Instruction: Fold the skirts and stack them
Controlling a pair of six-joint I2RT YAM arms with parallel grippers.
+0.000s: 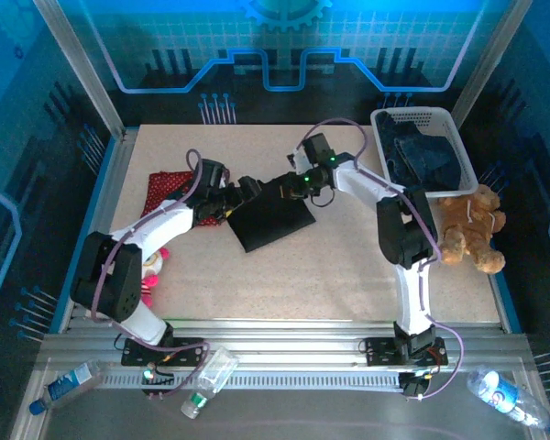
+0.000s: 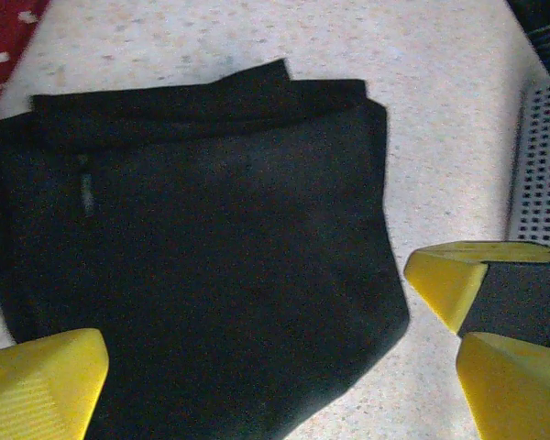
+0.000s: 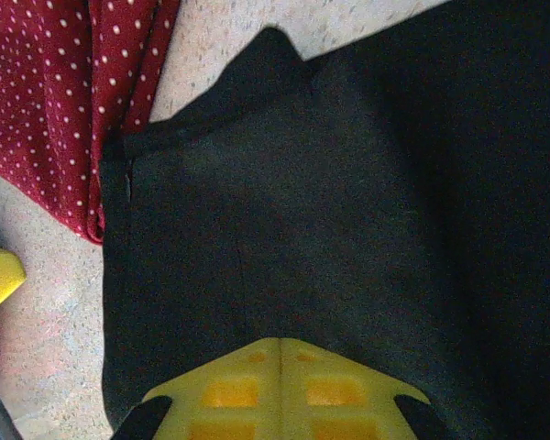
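Observation:
I will grab the folded black skirt with my left gripper next, by its side nearest the red skirt (image 1: 235,223) (image 2: 7,208), to stack it on top.
A plain black skirt (image 1: 270,220) lies folded flat mid-table; it also spreads across the left wrist view (image 2: 202,257) and the right wrist view (image 3: 348,202). Just left of it lies the red skirt with white dots (image 1: 165,188) (image 3: 64,101). Dark blue denim skirts (image 1: 426,156) sit in the white basket (image 1: 458,137). My left gripper (image 1: 247,188) (image 2: 275,367) hovers open over the black skirt's far left part, its yellow fingers (image 2: 37,385) wide apart. My right gripper (image 1: 298,183) (image 3: 281,341) is shut just above the skirt's far edge, with no cloth seen between its fingers.
A brown teddy bear (image 1: 472,229) leans against the basket's near side at the right. A pink-and-white plush doll (image 1: 151,275) lies by the left arm. Plastic bottles (image 1: 206,376) (image 1: 509,394) rest on the front rail. The basket wall (image 2: 541,165) stands close on the right.

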